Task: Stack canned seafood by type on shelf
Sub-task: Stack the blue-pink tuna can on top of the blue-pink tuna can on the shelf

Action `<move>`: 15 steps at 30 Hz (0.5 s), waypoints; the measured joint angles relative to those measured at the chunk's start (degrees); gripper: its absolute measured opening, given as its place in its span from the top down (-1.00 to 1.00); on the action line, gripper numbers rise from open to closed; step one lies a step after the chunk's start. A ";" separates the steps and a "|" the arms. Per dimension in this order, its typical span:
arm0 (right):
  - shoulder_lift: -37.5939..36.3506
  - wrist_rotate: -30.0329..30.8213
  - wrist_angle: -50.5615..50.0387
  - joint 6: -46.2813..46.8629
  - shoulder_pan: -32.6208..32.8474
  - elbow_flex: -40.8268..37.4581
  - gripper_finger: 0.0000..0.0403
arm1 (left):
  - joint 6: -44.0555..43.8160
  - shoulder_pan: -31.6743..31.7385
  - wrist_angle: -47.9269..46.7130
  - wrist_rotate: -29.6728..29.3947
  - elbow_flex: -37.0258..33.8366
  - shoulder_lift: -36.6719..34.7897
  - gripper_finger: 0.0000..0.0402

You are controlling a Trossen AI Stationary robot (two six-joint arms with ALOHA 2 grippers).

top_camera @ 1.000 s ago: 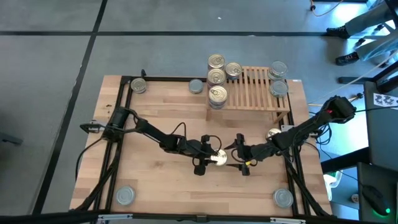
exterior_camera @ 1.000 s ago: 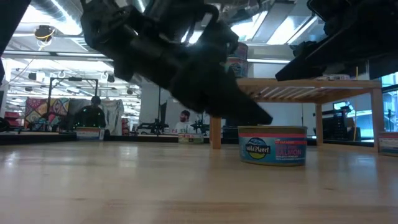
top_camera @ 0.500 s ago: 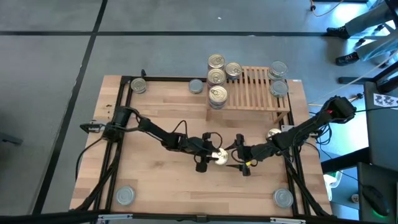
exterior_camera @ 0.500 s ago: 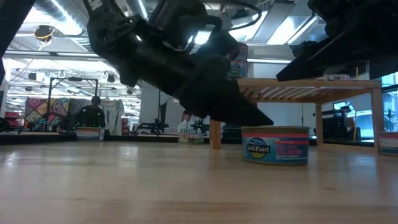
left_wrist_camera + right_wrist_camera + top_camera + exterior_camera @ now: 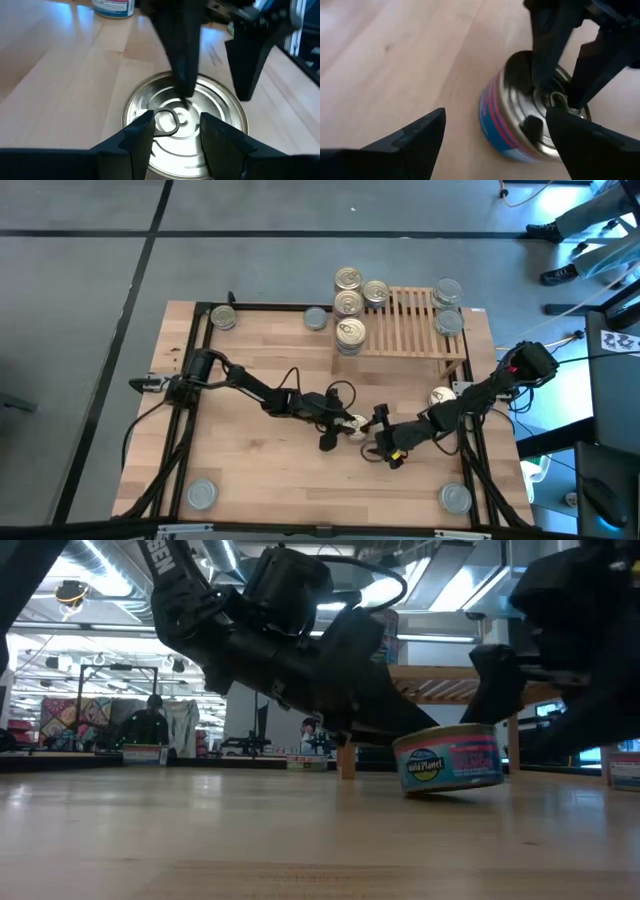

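Note:
My right gripper will next hold the salmon tin by its lid and bottom to stack it on the shelf.
A blue-labelled salmon tin with a silver pull-tab top sits mid-table, tilted in the low view, its left bottom edge on the wood. My left gripper reaches in from the table's left, open a little, over the lid. My right gripper comes from the right, wide open, with one finger over the lid and one outside the tin's wall. The slatted shelf stands at the far edge with gold-top stacks on its left and silver-top tins on its right. My left gripper has both fingertips on the tin's lid, one on each side of the pull ring, slanting down from the table's left. The tin is tipped under them, its right side raised. My right gripper has one fingertip at the lid's middle; whether it touches cannot be told.
Loose tins lie around the table: a gold-top one and a silver one at the far edge, a gold-top one beside the right arm, and silver ones at the near left and near right corners. Cables trail along both arms.
My left gripper has moved toward the table's right, onto the tin's top. My right gripper has come down and shifted toward the near edge, closing in on the tin. The tin, flat on the table before, has slid slightly right and tipped up on one edge.

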 joint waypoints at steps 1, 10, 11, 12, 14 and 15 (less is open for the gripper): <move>0.20 1.52 -0.44 -1.08 0.77 0.36 -0.70 | -0.93 0.15 0.08 0.08 -0.10 0.00 0.20; 1.79 16.15 -2.45 -12.15 5.71 1.80 -0.70 | -4.76 0.57 2.07 0.37 -0.52 0.15 0.20; 2.68 16.26 -2.31 -12.85 5.74 1.80 -0.70 | -5.02 0.57 2.07 0.35 -0.52 0.13 0.20; 3.64 16.45 -2.05 -13.69 5.93 1.80 -0.70 | -5.32 0.59 2.07 0.37 -0.52 0.14 0.20; 5.59 18.68 -1.19 -15.81 5.96 1.80 -0.70 | -5.81 0.59 2.07 0.34 -0.52 0.15 0.20; 6.59 20.24 -0.42 -17.01 5.96 1.82 -0.70 | -5.89 0.59 2.07 0.34 -0.52 0.15 0.20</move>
